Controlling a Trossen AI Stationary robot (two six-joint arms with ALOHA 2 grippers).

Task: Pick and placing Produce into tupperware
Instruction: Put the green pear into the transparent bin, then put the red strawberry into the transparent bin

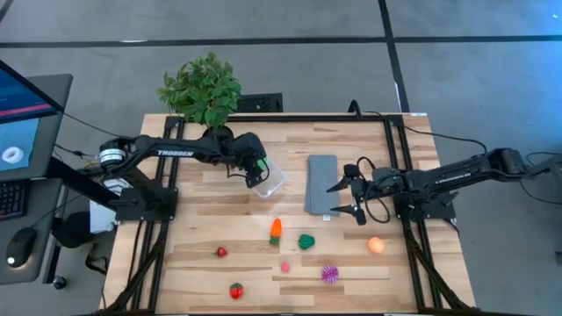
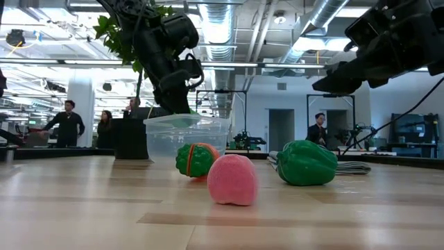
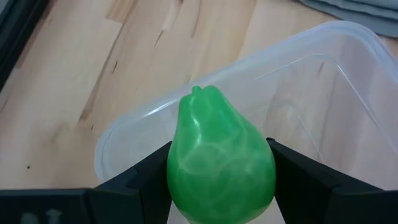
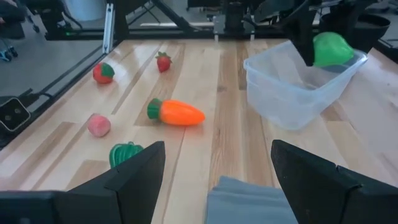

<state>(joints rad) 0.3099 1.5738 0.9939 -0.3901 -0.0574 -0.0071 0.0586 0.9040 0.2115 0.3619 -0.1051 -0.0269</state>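
The green pear-shaped fruit (image 3: 217, 162) hangs low inside the clear tupperware's rim in the left wrist view. My left gripper should open now, as the fruit would rest inside.
The clear tupperware (image 1: 272, 182) stands open on its base on the wooden table, left of centre. My left gripper (image 1: 257, 168) hangs over its left rim, shut on a green pear-shaped toy fruit (image 3: 217, 162). My right gripper (image 1: 345, 198) stands open over the grey cloth's right edge, with nothing between its fingers. Loose produce lies nearer the front edge: an orange carrot (image 1: 276, 230), a dark green piece (image 1: 306, 240), an orange ball (image 1: 376, 245), a spiky purple ball (image 1: 329, 273), a pink piece (image 1: 285, 266) and two red pieces (image 1: 222, 252). My left gripper pinches the green fruit's broad rounded end (image 3: 180, 180) between its two fingers, one on each side. The fingers slant down from the table's left. The fruit's narrow tip (image 3: 200, 93) points away from the gripper, and the fruit hangs clear of the table, over the tupperware's rim (image 3: 124, 134).
A flat grey cloth (image 1: 320, 180) lies right of the tupperware. A leafy potted plant (image 1: 204, 88) stands at the far left corner. Black frame rails run along the table's left, far and right sides. Bare wood lies at the near left.
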